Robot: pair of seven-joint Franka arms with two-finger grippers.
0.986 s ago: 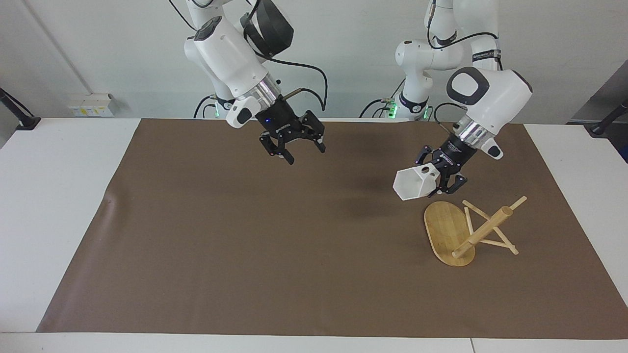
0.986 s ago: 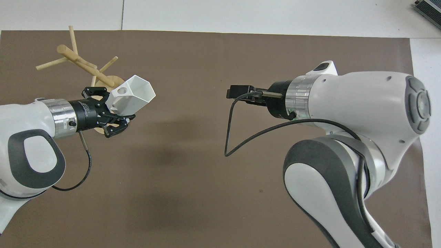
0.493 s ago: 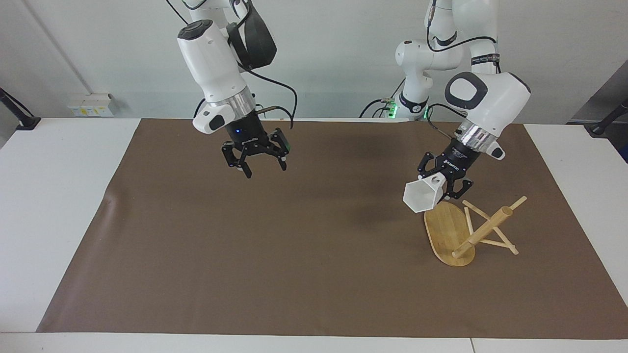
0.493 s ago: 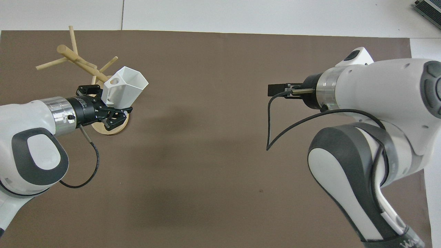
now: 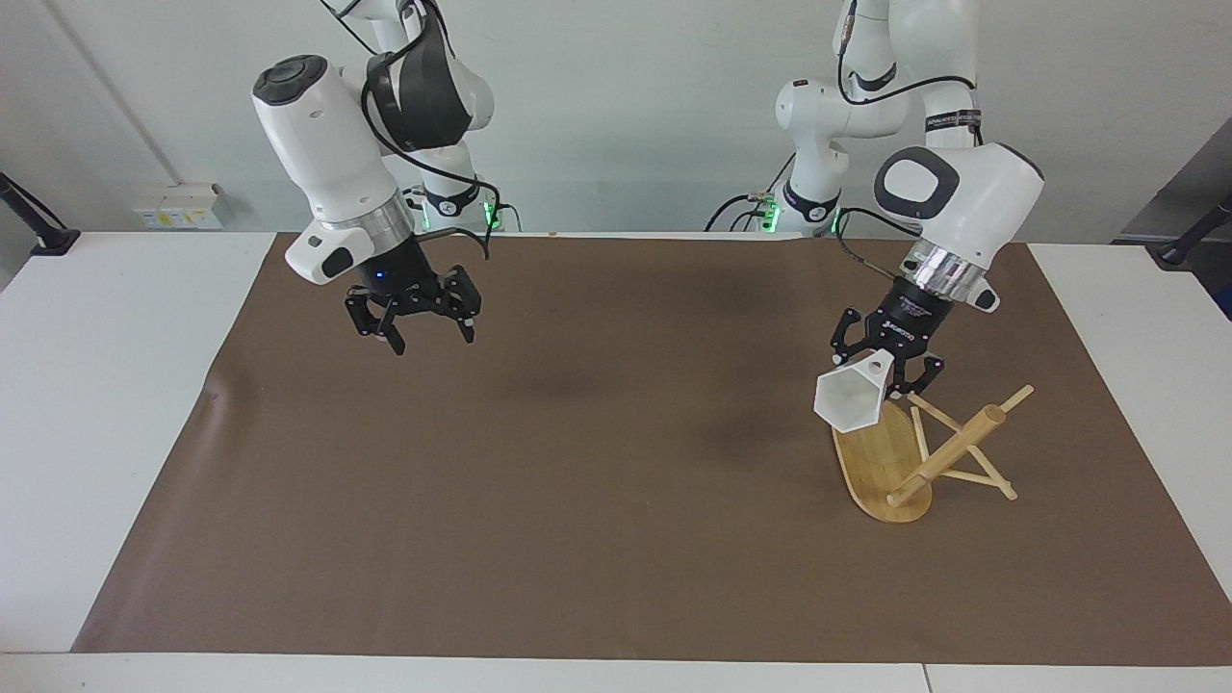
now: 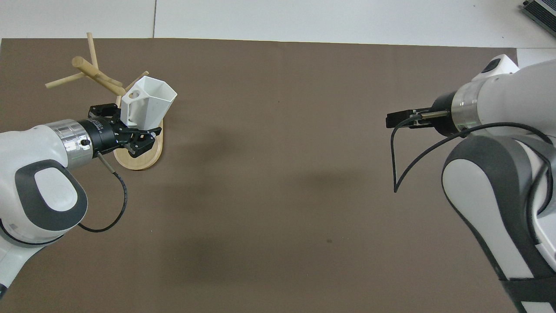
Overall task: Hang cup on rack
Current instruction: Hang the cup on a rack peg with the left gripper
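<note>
The cup stays held in my left gripper from here until it is on the peg: in the overhead view the cup's handle (image 6: 130, 106) sits off the short peg's tip (image 6: 119, 83). I should move the cup about 5 cm toward the rack's post and about 1 cm down first, then let go.
My left gripper (image 5: 890, 364) is shut on the body of the white faceted cup (image 5: 851, 398). It holds the cup tilted in the air over the end of the rack's oval base (image 5: 871, 462) that is nearer to the robots. The bamboo rack (image 5: 948, 450) stands toward the left arm's end of the table, and its post slants toward that end with thin pegs crossing it. In the overhead view the cup (image 6: 147, 106) covers part of the rack's base (image 6: 145, 158), and the post (image 6: 93, 74) shows beside it. My right gripper (image 5: 414, 327) is open and empty, up over the mat toward the right arm's end.
A brown mat (image 5: 577, 481) covers most of the white table (image 5: 115, 404). The mat's edge has a small wrinkle toward the right arm's end (image 5: 214, 393).
My right arm has swung away from the middle toward its own end of the table. My left gripper has carried the cup closer to the rack and turned it more upright.
</note>
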